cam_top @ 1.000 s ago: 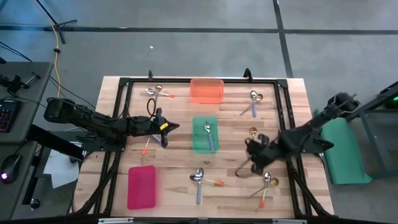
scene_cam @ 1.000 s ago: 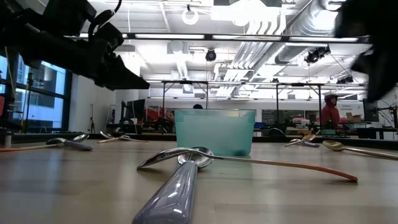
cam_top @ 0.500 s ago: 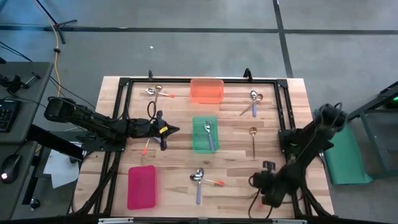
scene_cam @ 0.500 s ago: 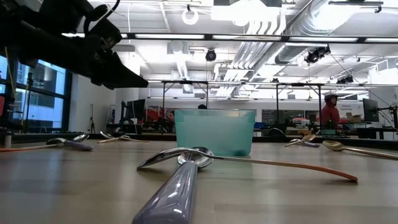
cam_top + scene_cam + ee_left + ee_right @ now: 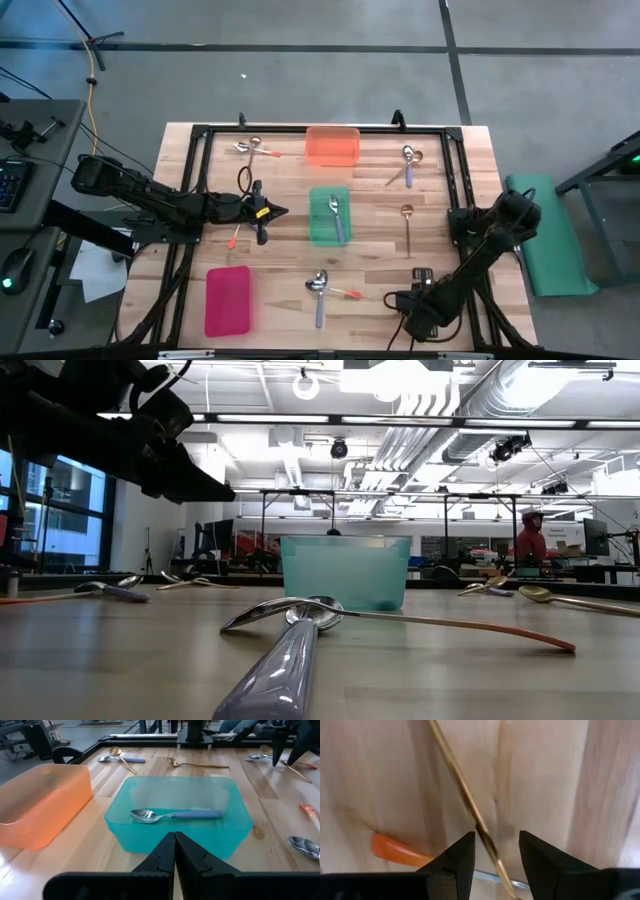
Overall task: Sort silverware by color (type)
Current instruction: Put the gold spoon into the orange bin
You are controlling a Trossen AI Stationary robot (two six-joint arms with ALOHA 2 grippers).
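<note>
The robot's right gripper needs to sort the gold spoon into the orange tray, so next it needs to grab the spoon by its thin handle.
My right gripper hangs open and pointing down over the table's near right part. Its fingers stand on either side of a gold spoon's thin handle, with an orange handle tip beside them; I see no touch. My left gripper is shut on nothing, held above the table left of the green tray. A purple-blue spoon lies in that tray. Other spoons lie flat on the table: a gold one, a purple-blue and orange pair, and an orange one.
An orange tray stands at the far middle and a red tray at the near left. More spoons lie in pairs at the far left and far right. A black frame rims the table.
My right gripper has swung from the table's right middle toward the near edge and come down over the gold and orange spoons at the near right. The gold spoon at the right middle now shows in full. My left arm has kept almost still.
</note>
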